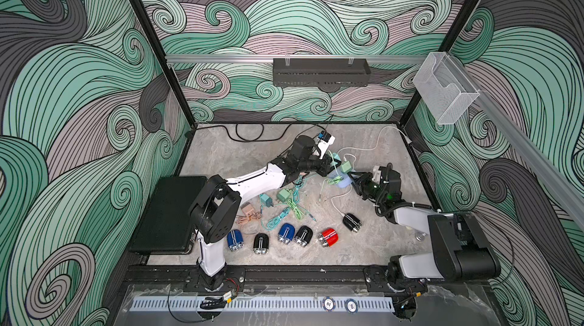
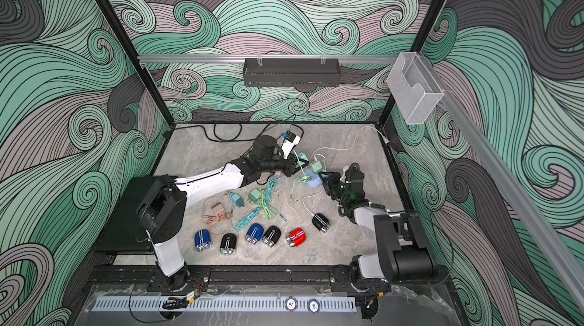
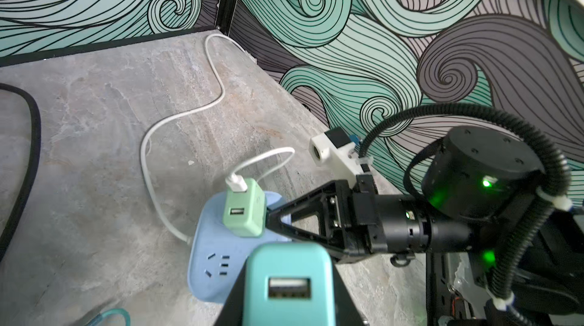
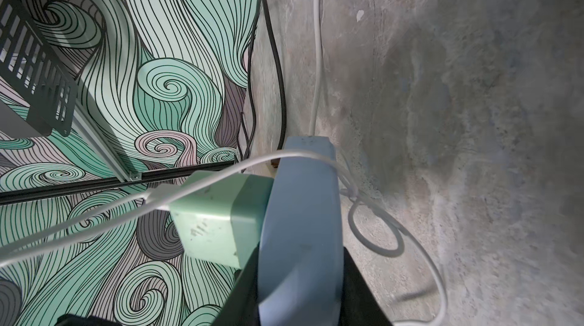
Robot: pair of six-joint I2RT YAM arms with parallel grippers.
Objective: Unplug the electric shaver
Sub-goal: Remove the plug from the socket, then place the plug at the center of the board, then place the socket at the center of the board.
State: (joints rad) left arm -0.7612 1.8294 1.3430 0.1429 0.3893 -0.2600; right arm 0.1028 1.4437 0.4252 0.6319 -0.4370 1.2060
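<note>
My left gripper's fingers hold the teal charger high beside the blue power strip, so it's too early to let go of it. I should lower it about 16 cm to the tabletop first, then open my fingers.
A black electric shaver lies on the table with a white cable in it. That cable runs up to a pale green charger plugged into the blue power strip. My left gripper is shut on a teal charger, held just above the strip with its USB port empty. My right gripper is shut on the strip's edge, one finger on each face, beside the green charger. Both top views show the two grippers meeting at the strip.
Several more shavers, such as a red one and a blue one, lie in a row near the front. Loose chargers and tangled cables lie mid-table. A black pad is at the left, and the strip's white cord runs to the back corner.
</note>
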